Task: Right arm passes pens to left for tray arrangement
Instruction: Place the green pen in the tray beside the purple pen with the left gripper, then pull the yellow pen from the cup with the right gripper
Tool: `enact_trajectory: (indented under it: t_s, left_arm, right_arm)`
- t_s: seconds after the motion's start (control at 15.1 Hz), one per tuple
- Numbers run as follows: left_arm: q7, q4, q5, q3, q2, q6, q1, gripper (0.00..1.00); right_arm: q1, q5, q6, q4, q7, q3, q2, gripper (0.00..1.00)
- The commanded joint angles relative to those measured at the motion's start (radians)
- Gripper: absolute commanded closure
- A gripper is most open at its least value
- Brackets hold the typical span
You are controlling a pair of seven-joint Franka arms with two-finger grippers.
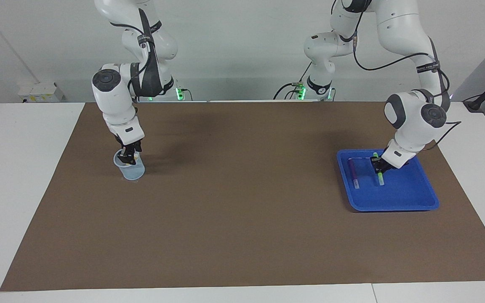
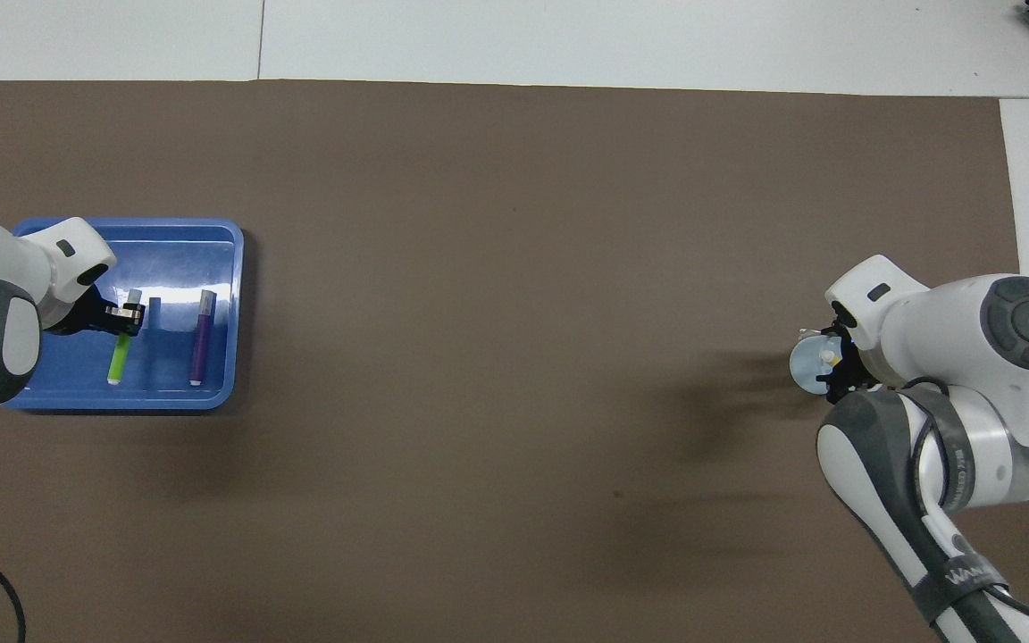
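Next, my right gripper grabs the yellow pen, by its end at the cup's opening (image 2: 833, 360), to pass the pen to my left arm.
My right gripper (image 1: 129, 156) is down in the mouth of a small pale blue cup (image 1: 133, 170). Its fingers stand apart on either side of the yellow pen (image 2: 827, 357), which stands in the cup (image 2: 805, 366). My left gripper (image 1: 379, 166) is low over the blue tray (image 1: 394, 206), at the left arm's end of the table. It is shut on the middle of the green pen (image 1: 380, 179), which lies along the tray floor or just above it. The purple pen (image 1: 353, 170) lies in the tray beside the green pen (image 2: 119, 357). The purple pen (image 2: 201, 338) is toward the table's middle.
A brown mat (image 1: 242, 189) covers most of the white table. The cup stands at the right arm's end and the tray (image 2: 121, 400) at the left arm's end, with bare mat between them.
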Motion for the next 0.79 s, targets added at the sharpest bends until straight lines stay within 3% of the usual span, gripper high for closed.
enact_trajectory:
  t_s: [0.0, 0.13, 0.2, 0.33, 0.46, 0.73]
  left_arm:
    - [-0.024, -0.021, 0.021, -0.004, 0.015, 0.068, 0.006, 1.00]
    - [-0.023, -0.031, 0.021, -0.005, 0.015, 0.079, 0.006, 1.00]
    - [-0.021, -0.031, 0.021, -0.005, 0.014, 0.077, 0.006, 0.88]
    - [-0.023, -0.024, 0.021, -0.007, 0.014, 0.056, 0.010, 0.41]
    - [-0.026, -0.005, 0.009, -0.008, 0.012, 0.001, 0.009, 0.38]
    - [-0.026, 0.060, -0.031, -0.008, 0.011, -0.101, 0.006, 0.38]
  right_arm:
    - [-0.020, -0.023, 0.025, -0.026, -0.004, 0.012, -0.013, 0.78]
    - [-0.020, -0.023, 0.022, -0.026, -0.004, 0.012, -0.015, 0.96]
    - [-0.020, -0.023, 0.022, -0.026, -0.002, 0.012, -0.013, 1.00]
    - [-0.022, -0.021, 0.006, -0.014, 0.001, 0.012, -0.012, 1.00]
    - [-0.049, -0.011, -0.029, 0.032, -0.002, 0.014, -0.010, 1.00]
    - [-0.065, 0.076, -0.263, 0.199, 0.077, 0.014, -0.016, 1.00]
